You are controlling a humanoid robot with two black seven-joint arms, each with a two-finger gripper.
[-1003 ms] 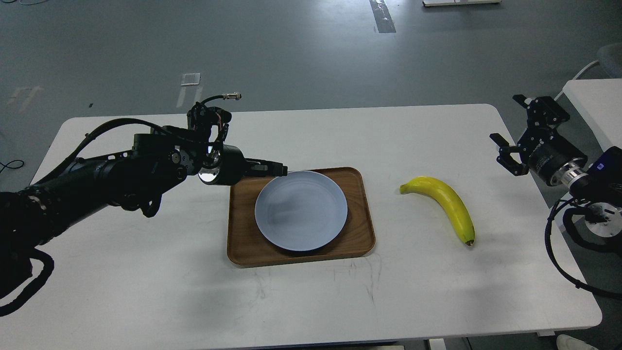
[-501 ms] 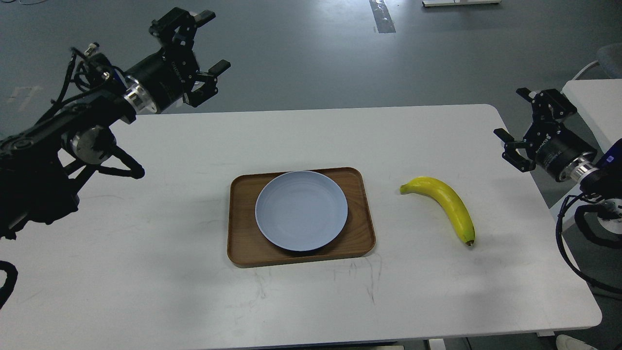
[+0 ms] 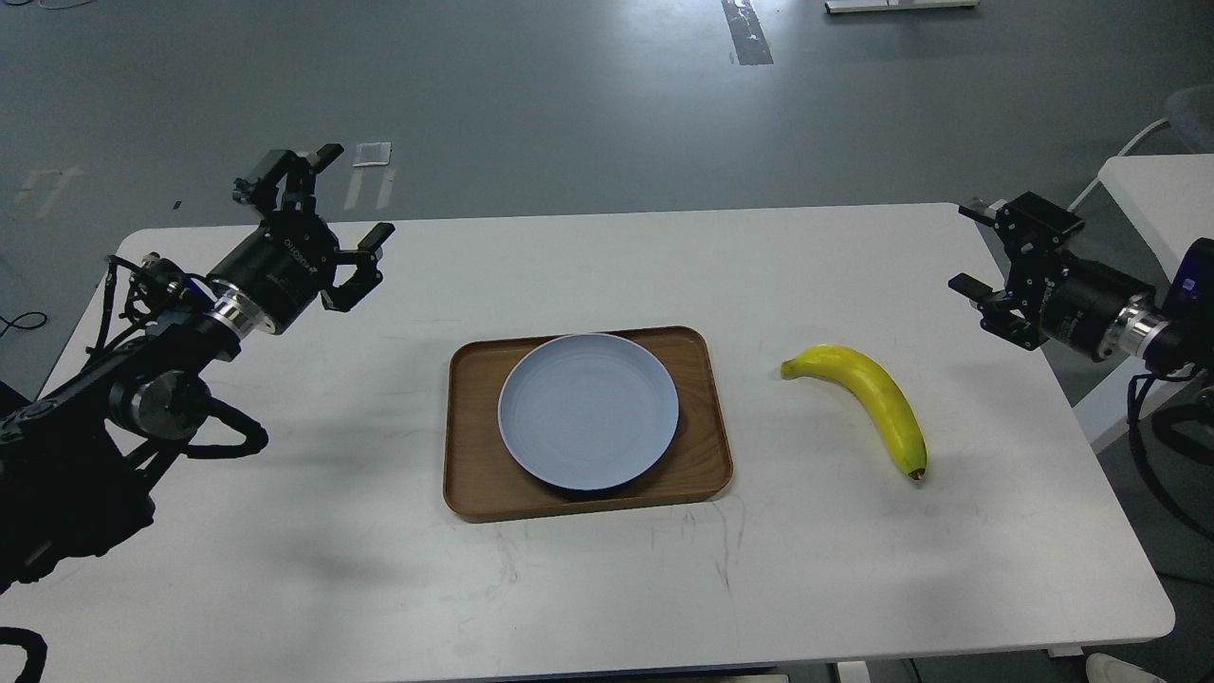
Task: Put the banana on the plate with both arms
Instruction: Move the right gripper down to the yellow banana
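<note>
I should next use my right gripper to grab the yellow banana by its middle (image 3: 870, 392), so that I can place the banana on the plate (image 3: 588, 411).
The yellow banana (image 3: 868, 400) lies on the white table (image 3: 285, 569), right of the tray, its dark tip toward me. The pale blue-grey plate (image 3: 588, 411) sits empty on the brown wooden tray (image 3: 474, 474) at the table's middle. My left gripper (image 3: 322, 204) is open and empty, raised over the table's far left, well away from the plate. My right gripper (image 3: 969, 249) is open and empty at the table's far right edge, above and to the right of the banana.
A second white table (image 3: 1157, 190) stands beyond the right edge, close to my right arm. Grey floor lies past the table's far edge. Black cables loop beside both arms.
My left arm drew back from the plate, swung up high to the far left, then came down lower over the table's left. My right gripper shifted slightly left. Banana and plate stayed put.
</note>
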